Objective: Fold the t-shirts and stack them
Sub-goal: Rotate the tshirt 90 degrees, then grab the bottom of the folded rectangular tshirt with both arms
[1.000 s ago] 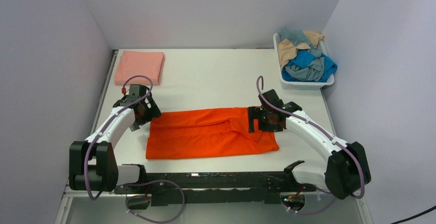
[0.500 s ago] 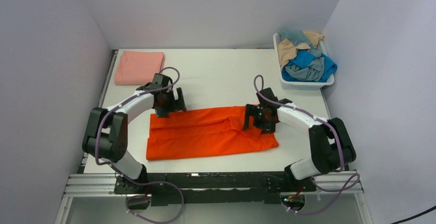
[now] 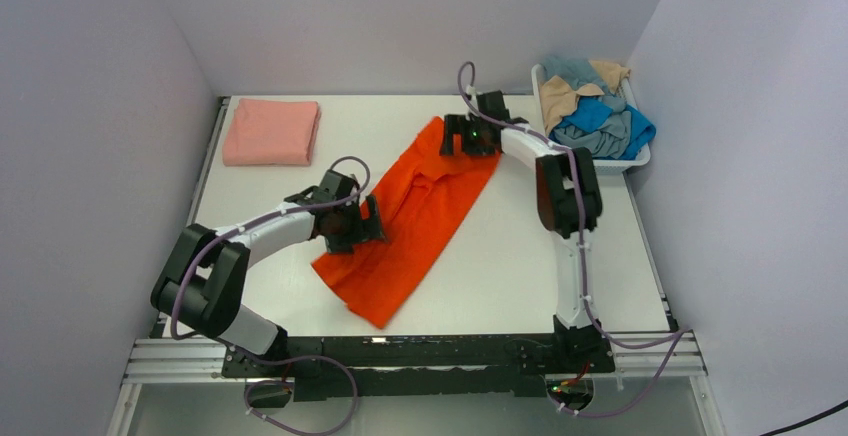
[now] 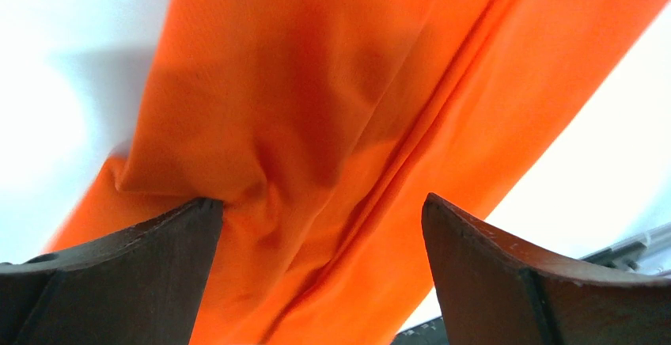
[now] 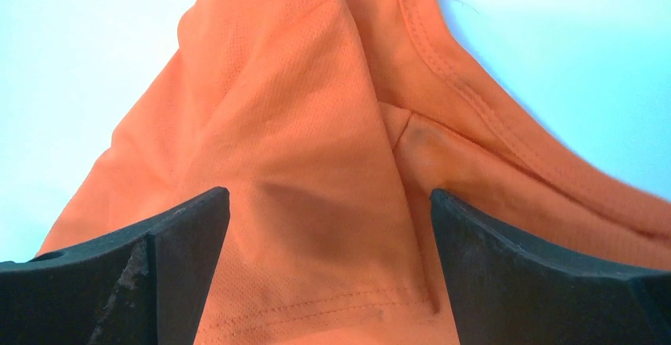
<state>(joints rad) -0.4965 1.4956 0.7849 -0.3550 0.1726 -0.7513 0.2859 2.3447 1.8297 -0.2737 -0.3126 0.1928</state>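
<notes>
Next, my left gripper picks up the bright orange t-shirt by its side edge toward its near end, because both grippers need to hold the near end to fold it over toward the far end.
The bright orange t-shirt (image 3: 420,206) lies folded into a long band, running diagonally from the near middle of the table to the far middle. My left gripper (image 3: 360,226) is open over its near left edge; in the left wrist view the jaws (image 4: 320,202) stand wide apart with bunched orange cloth (image 4: 316,123) between them. My right gripper (image 3: 462,139) is open over the far end; in the right wrist view its jaws (image 5: 330,195) straddle a hemmed sleeve of the shirt (image 5: 301,163). A folded salmon-pink t-shirt (image 3: 271,131) lies at the far left.
A white plastic basket (image 3: 600,164) at the far right corner holds a heap of blue, grey-blue, teal and tan shirts (image 3: 595,116). The white table (image 3: 560,256) is enclosed by walls at the left, back and right.
The orange shirt has swung from lying across the table to a diagonal. My right gripper moved far back with its end; my left gripper moved right and nearer.
</notes>
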